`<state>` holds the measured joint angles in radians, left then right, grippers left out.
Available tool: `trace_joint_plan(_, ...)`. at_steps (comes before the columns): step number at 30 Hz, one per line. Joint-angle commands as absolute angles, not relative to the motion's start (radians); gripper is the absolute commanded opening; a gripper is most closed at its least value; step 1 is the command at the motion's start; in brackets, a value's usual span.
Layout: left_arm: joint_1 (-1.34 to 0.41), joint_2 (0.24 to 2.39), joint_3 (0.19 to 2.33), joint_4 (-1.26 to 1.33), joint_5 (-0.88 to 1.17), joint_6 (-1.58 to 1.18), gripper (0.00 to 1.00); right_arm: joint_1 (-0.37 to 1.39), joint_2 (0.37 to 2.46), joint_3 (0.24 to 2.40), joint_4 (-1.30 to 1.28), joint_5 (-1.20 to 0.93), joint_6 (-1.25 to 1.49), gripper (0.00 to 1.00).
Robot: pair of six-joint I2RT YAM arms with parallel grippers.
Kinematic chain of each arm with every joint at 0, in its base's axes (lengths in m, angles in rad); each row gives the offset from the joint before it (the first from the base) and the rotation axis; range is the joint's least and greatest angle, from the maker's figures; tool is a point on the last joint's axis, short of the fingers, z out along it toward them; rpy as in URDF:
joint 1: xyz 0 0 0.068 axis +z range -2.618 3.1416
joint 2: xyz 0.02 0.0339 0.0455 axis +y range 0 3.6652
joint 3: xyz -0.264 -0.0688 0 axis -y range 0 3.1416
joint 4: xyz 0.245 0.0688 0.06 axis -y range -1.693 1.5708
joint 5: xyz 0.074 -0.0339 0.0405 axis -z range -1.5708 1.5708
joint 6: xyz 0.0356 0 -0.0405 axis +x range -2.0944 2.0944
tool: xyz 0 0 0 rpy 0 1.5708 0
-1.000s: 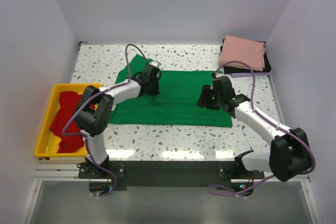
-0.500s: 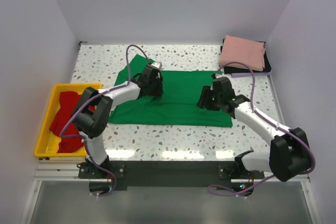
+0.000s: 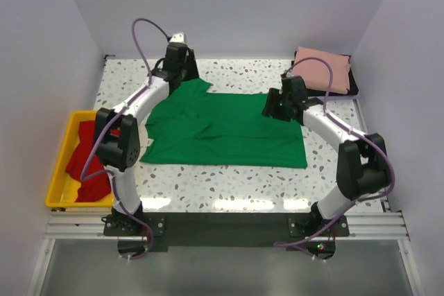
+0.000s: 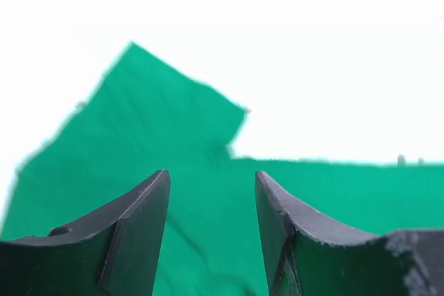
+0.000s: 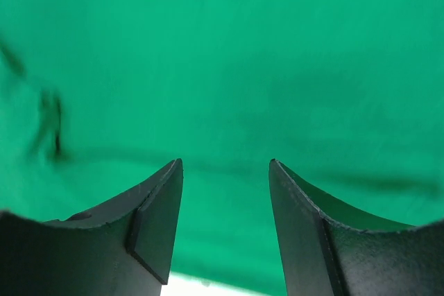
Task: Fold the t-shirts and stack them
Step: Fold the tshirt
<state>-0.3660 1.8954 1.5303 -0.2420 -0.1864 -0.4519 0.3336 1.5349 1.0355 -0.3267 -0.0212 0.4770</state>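
The left gripper grabs the green t-shirt's sleeve end [image 3: 198,84] [image 4: 184,93] near the back edge of the table next, to fold that side of the t-shirt over its body.
The green t-shirt [image 3: 229,133] lies spread across the middle of the table, one sleeve [image 4: 163,119] pointing to the far left. My left gripper [image 3: 184,73] hovers over that sleeve end near the back edge, jaws open with nothing between them [image 4: 211,181]. My right gripper [image 3: 274,107] is over the right half of the shirt's body, open, with only green cloth below it [image 5: 225,164]. A folded salmon pink t-shirt [image 3: 320,68] lies at the back right. The red t-shirt [image 3: 87,157] lies crumpled in the yellow tray [image 3: 57,171].
The pink shirt rests on a dark flat pad [image 3: 352,86] in the back right corner. The yellow tray sits against the left wall. White walls close in the table on three sides. Purple cables loop above both arms.
My left gripper opened, let go of the green cloth and drew back to the far edge. The right gripper moved toward the back. The shirt's left part now lies creased.
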Motion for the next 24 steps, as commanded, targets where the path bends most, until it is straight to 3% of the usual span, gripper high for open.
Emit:
trace_joint_plan(1,-0.302,2.027,1.679,-0.273,-0.233,-0.387,0.57,0.235,1.644,1.199,-0.275,-0.063,0.446,0.56)
trace_joint_plan(9,-0.221,2.299,2.003,-0.278,-0.201,-0.238,0.58,0.173,1.9,1.434,-0.295,-0.072,0.416,0.54)
trace_joint_plan(19,-0.144,2.483,2.12,-0.216,-0.12,-0.201,0.66,0.167,1.882,1.474,-0.302,-0.063,0.361,0.54)
trace_joint_plan(24,-0.137,2.525,2.123,-0.198,-0.051,-0.219,0.65,0.155,1.858,1.471,-0.302,-0.061,0.356,0.54)
